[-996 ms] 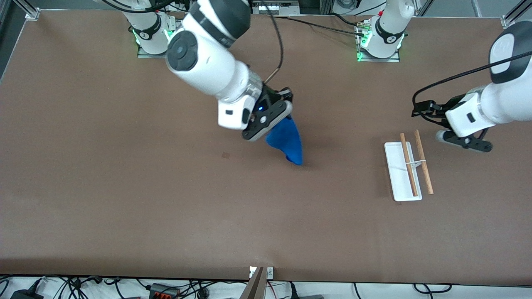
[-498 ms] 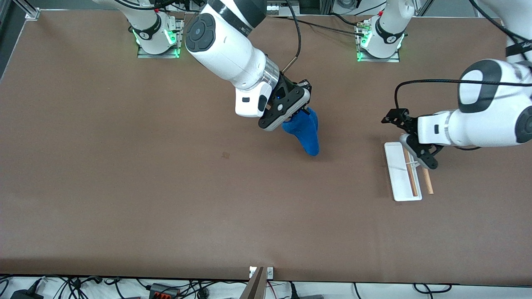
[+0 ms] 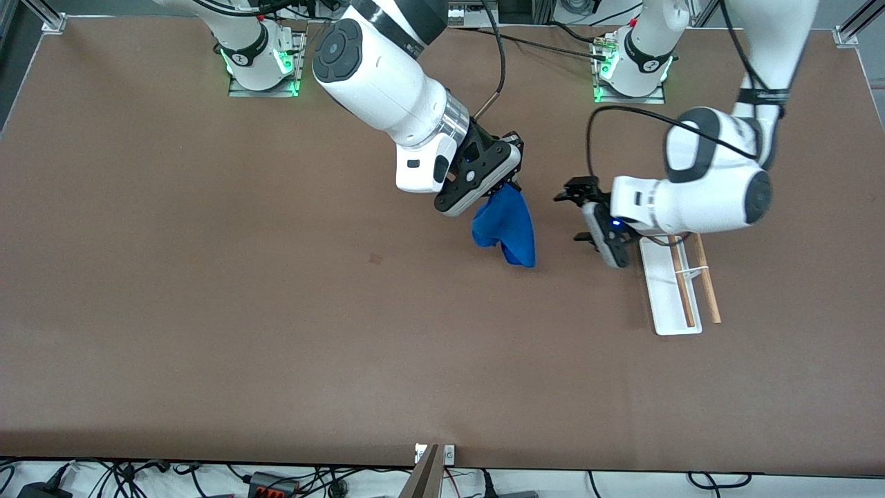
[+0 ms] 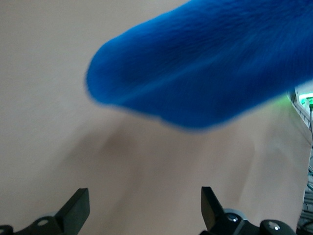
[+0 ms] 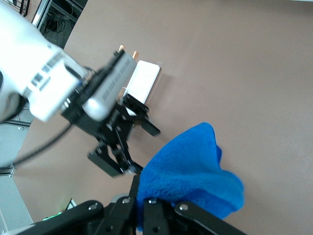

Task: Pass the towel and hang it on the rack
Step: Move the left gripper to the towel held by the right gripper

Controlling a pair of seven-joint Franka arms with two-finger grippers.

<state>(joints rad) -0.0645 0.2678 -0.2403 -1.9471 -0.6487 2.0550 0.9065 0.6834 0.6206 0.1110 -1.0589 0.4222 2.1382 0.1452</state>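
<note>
The towel should be grabbed next by its loose hanging end (image 3: 518, 248) with my left gripper, since my right gripper stays closed on the towel's top edge (image 3: 507, 187).
The blue towel (image 3: 506, 229) hangs from my right gripper (image 3: 510, 188), which is shut on its top edge over the middle of the table. It also shows in the right wrist view (image 5: 190, 171), pinched in the right gripper (image 5: 146, 203). My left gripper (image 3: 571, 214) is open and empty, level with the towel and a short gap from it, between the towel and the rack (image 3: 681, 280). In the left wrist view the towel (image 4: 210, 63) lies ahead of the open left gripper (image 4: 144, 215). The rack has a white base (image 3: 662, 304) and two wooden rods.
The rack stands on the brown table (image 3: 207, 311) toward the left arm's end. The left arm's body hangs over the rack's farther end. The right wrist view shows the left gripper (image 5: 124, 142) and the rack (image 5: 144, 81).
My left gripper has swung from over the rack toward the towel. My right gripper has carried the towel a little toward the left arm's end.
</note>
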